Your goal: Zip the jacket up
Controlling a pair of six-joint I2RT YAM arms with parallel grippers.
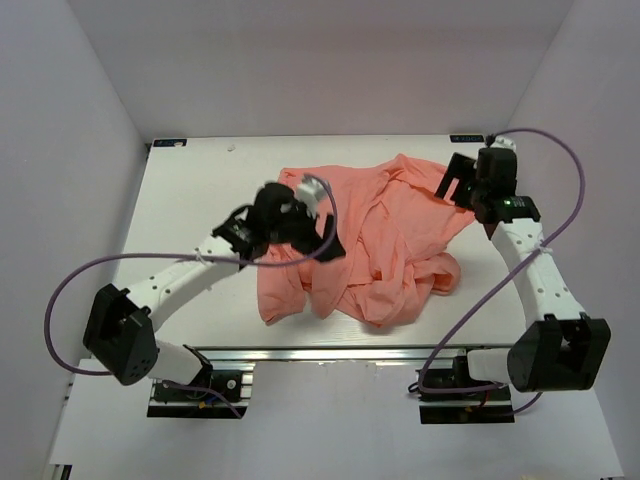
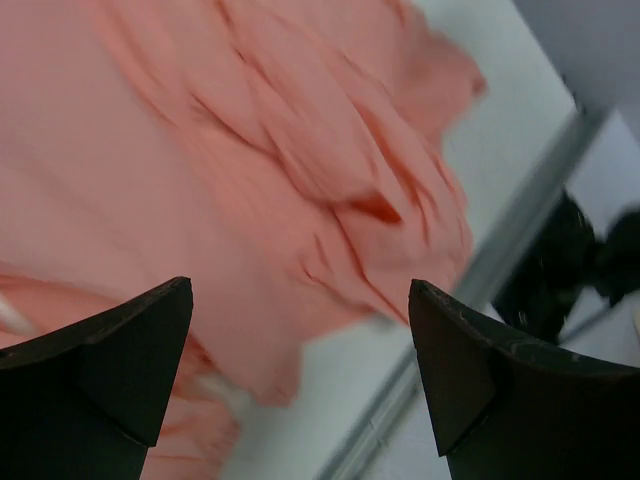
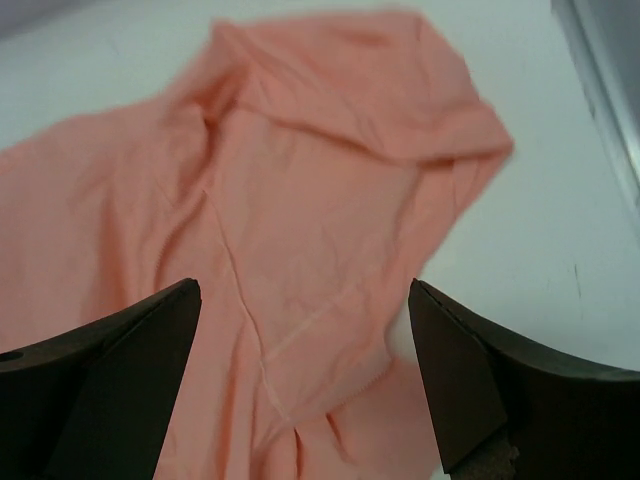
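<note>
My right gripper grabs the crumpled jacket's fabric at its far outer edge (image 1: 422,166) next, to spread the jacket's front for zipping.
The salmon-pink jacket (image 1: 385,245) lies crumpled in a wrinkled heap in the middle of the white table. My left gripper (image 1: 318,232) hovers over its left part, open and empty; in the left wrist view the jacket (image 2: 230,170) fills the upper left, with a fabric edge and bare table between my fingers (image 2: 300,340). My right gripper (image 1: 453,182) is open and empty above the jacket's far right edge; the right wrist view shows the jacket (image 3: 300,220) with a pale seam line running down below my fingertips (image 3: 305,345). No zipper pull is visible.
The white table (image 1: 190,200) has a metal rail (image 1: 330,352) along its near edge, also seen in the left wrist view (image 2: 500,270). White walls enclose the left, right and back. Purple cables loop from both arms.
</note>
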